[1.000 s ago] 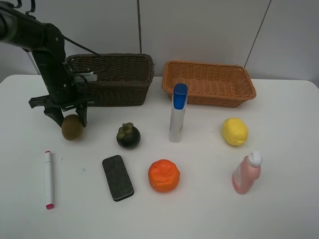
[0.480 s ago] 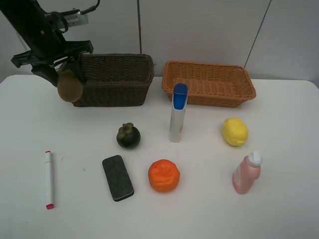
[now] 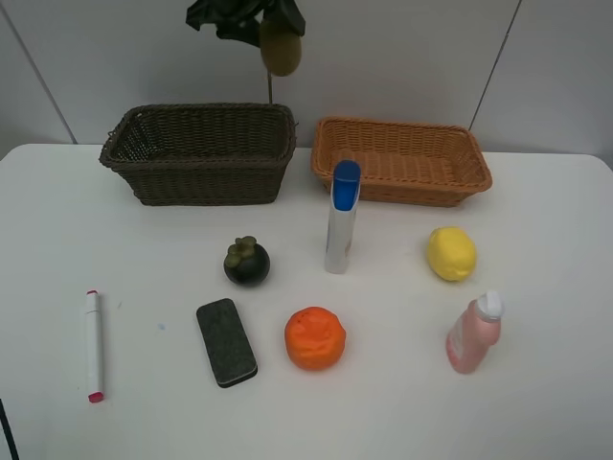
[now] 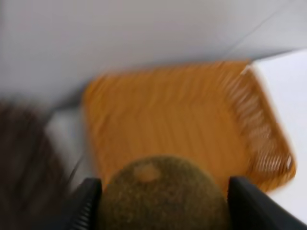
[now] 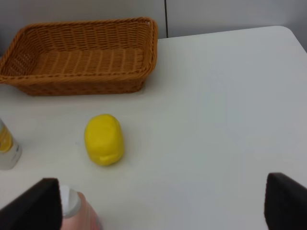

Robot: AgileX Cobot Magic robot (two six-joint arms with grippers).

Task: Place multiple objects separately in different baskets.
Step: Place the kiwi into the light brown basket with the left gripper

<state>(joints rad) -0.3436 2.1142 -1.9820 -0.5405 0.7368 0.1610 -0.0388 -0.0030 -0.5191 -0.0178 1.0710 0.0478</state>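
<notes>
The brown kiwi (image 3: 281, 48) still hangs high above and short of the orange basket's rim, so my left gripper moves it toward the basket before releasing it.
My left gripper (image 3: 266, 19) hangs high at the back, above the gap between the two baskets, shut on the brown kiwi (image 3: 281, 48). In the left wrist view the kiwi (image 4: 163, 194) sits between both fingers (image 4: 85, 203), with the light orange basket (image 4: 182, 110) blurred below. The dark brown basket (image 3: 201, 111) and the orange basket (image 3: 402, 165) stand side by side. My right gripper (image 5: 163, 206) is open over the table near the lemon (image 5: 104, 139) and the pink bottle (image 5: 76, 211); the exterior view does not show it.
On the table lie the mangosteen (image 3: 246, 262), the upright blue-capped tube (image 3: 340, 216), the lemon (image 3: 451, 253), the orange (image 3: 314, 337), the black eraser (image 3: 226, 341), the marker (image 3: 93, 343) and the pink bottle (image 3: 473, 333).
My left gripper has lifted the kiwi off the table at the left and carried it up and to the right, past the dark basket. Everything else stayed put.
</notes>
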